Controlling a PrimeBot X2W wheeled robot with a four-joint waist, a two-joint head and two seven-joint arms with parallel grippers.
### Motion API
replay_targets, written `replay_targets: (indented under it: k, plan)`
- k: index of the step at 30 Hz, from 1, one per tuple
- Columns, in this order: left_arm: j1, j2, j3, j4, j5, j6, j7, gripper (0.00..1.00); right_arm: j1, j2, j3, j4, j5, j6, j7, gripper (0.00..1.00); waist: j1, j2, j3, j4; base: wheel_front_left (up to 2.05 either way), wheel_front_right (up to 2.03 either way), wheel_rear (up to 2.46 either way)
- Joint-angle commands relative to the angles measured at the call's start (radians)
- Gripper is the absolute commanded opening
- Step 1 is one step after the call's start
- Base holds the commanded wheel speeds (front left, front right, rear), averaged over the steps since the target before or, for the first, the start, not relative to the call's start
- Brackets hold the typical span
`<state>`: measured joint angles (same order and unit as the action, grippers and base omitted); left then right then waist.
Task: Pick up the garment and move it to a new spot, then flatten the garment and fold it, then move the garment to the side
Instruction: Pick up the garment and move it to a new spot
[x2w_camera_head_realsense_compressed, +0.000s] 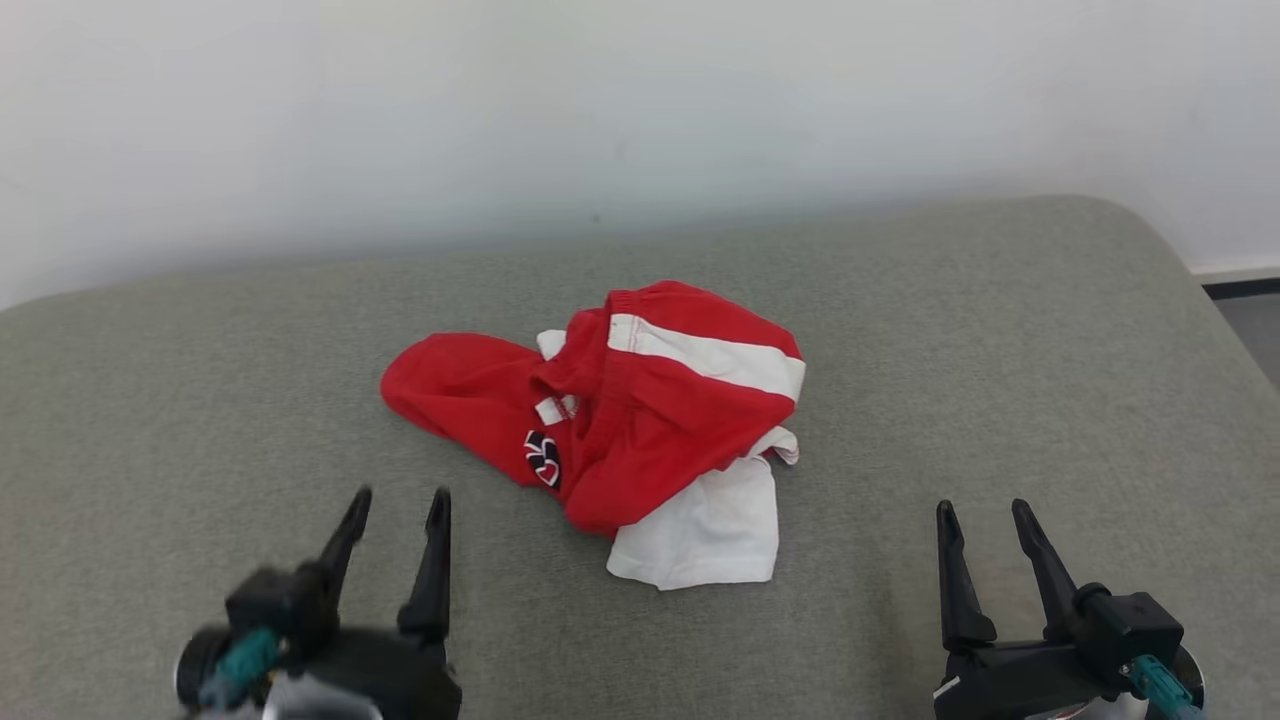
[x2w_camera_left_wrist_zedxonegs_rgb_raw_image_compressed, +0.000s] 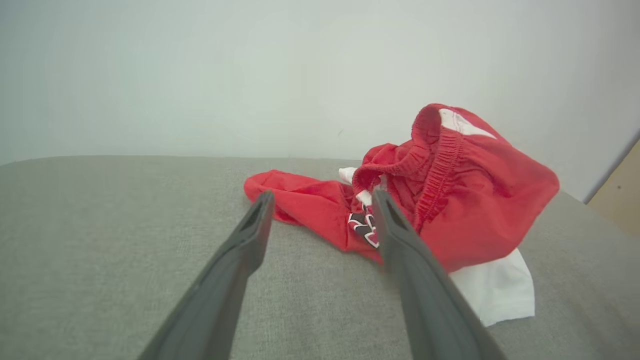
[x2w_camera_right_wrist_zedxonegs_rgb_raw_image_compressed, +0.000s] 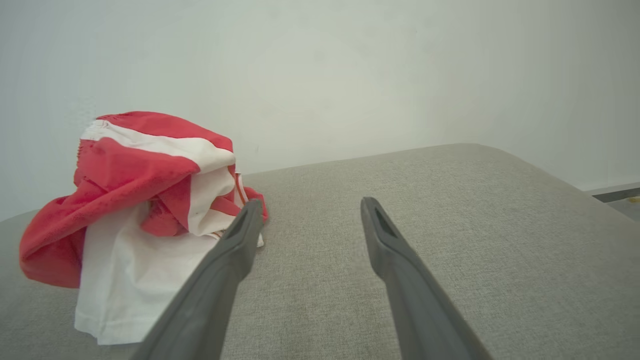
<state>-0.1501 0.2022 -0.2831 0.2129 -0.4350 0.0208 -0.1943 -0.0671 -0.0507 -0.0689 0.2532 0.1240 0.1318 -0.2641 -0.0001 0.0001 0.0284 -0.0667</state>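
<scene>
To pick up the shorts, my left gripper next needs to take hold of the waistband's white-striped edge (x2w_camera_head_realsense_compressed: 619, 332), which stands up in a fold while the rest lies slack.
The garments (x2w_camera_head_realsense_compressed: 640, 420) are a crumpled red and white pair of shorts with an elastic waistband and, under it, a red and white jersey with dark lettering, lying in a heap on the middle of the grey cushion. My left gripper (x2w_camera_head_realsense_compressed: 398, 497) stands open at the lower left, short of the heap's left side. My right gripper (x2w_camera_head_realsense_compressed: 982, 507) is open at the lower right, well apart from it. In the left wrist view the heap (x2w_camera_left_wrist_zedxonegs_rgb_raw_image_compressed: 450, 200) lies just beyond the open left gripper (x2w_camera_left_wrist_zedxonegs_rgb_raw_image_compressed: 322, 197). In the right wrist view the heap (x2w_camera_right_wrist_zedxonegs_rgb_raw_image_compressed: 135, 200) sits left of the open right gripper (x2w_camera_right_wrist_zedxonegs_rgb_raw_image_compressed: 310, 202).
The grey fabric cushion (x2w_camera_head_realsense_compressed: 1000, 350) has a rounded far right corner, with a strip of floor (x2w_camera_head_realsense_compressed: 1245, 320) beyond it. A pale wall (x2w_camera_head_realsense_compressed: 600, 100) stands right behind the cushion's back edge.
</scene>
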Motion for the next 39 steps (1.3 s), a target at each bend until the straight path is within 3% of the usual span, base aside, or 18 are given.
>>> replay_targets:
  k: [1, 5, 15, 22, 28, 33, 34, 35, 39]
  plan:
    - [-0.041, 0.009, -0.002, -0.003, -0.004, -0.010, 0.021, 1.00, -0.007, 0.001, 0.002, -0.003, 0.007, -0.002, -0.001, 1.00, 0.0001, -0.0001, 0.015, -0.029, 0.00, 0.00, 0.00]
    - [-0.152, 0.017, -0.016, 0.000, -0.038, -0.037, 0.153, 1.00, -0.012, 0.001, 0.004, 0.000, 0.017, -0.002, -0.001, 1.00, 0.0001, -0.0001, 0.030, -0.072, 0.00, 0.00, 0.00]
    - [-0.388, 0.012, -0.037, 0.049, -0.118, -0.046, 0.477, 1.00, -0.030, 0.002, 0.008, -0.005, 0.041, -0.002, -0.001, 1.00, 0.0001, -0.0001, 0.076, -0.177, 0.00, 0.00, 0.00]
    - [-0.450, -0.004, -0.050, 0.085, -0.151, -0.055, 0.548, 1.00, -0.039, 0.001, 0.015, -0.006, 0.054, -0.002, -0.001, 1.00, 0.0001, -0.0001, 0.097, -0.207, 0.00, 0.00, 0.00]
    - [-0.495, -0.001, -0.069, 0.131, -0.133, -0.024, 0.617, 1.00, -0.050, 0.001, 0.021, -0.006, 0.066, -0.002, -0.001, 1.00, 0.0001, -0.0001, 0.110, -0.220, 0.00, 0.00, 0.00]
    - [-0.516, -0.009, -0.092, 0.138, -0.144, -0.043, 0.652, 0.98, -0.050, 0.001, 0.024, -0.005, 0.073, -0.002, -0.001, 1.00, 0.0001, -0.0001, 0.114, -0.225, 0.00, 0.00, 0.00]
    - [-0.521, -0.005, -0.100, 0.136, -0.140, -0.048, 0.662, 0.45, -0.050, 0.001, 0.024, -0.005, 0.075, -0.002, -0.001, 1.00, 0.0001, -0.0001, 0.115, -0.225, 0.00, 0.00, 0.00]
    - [-0.527, 0.000, -0.105, 0.131, -0.133, -0.053, 0.665, 0.00, -0.050, 0.001, 0.023, -0.005, 0.077, -0.002, -0.001, 1.00, 0.0001, -0.0001, 0.115, -0.224, 0.00, 0.00, 0.00]
    - [-0.543, 0.002, -0.113, 0.107, -0.129, -0.063, 0.651, 0.00, -0.045, 0.001, 0.014, -0.003, 0.078, -0.002, -0.001, 1.00, 0.0001, -0.0001, 0.114, -0.211, 0.00, 0.00, 0.00]
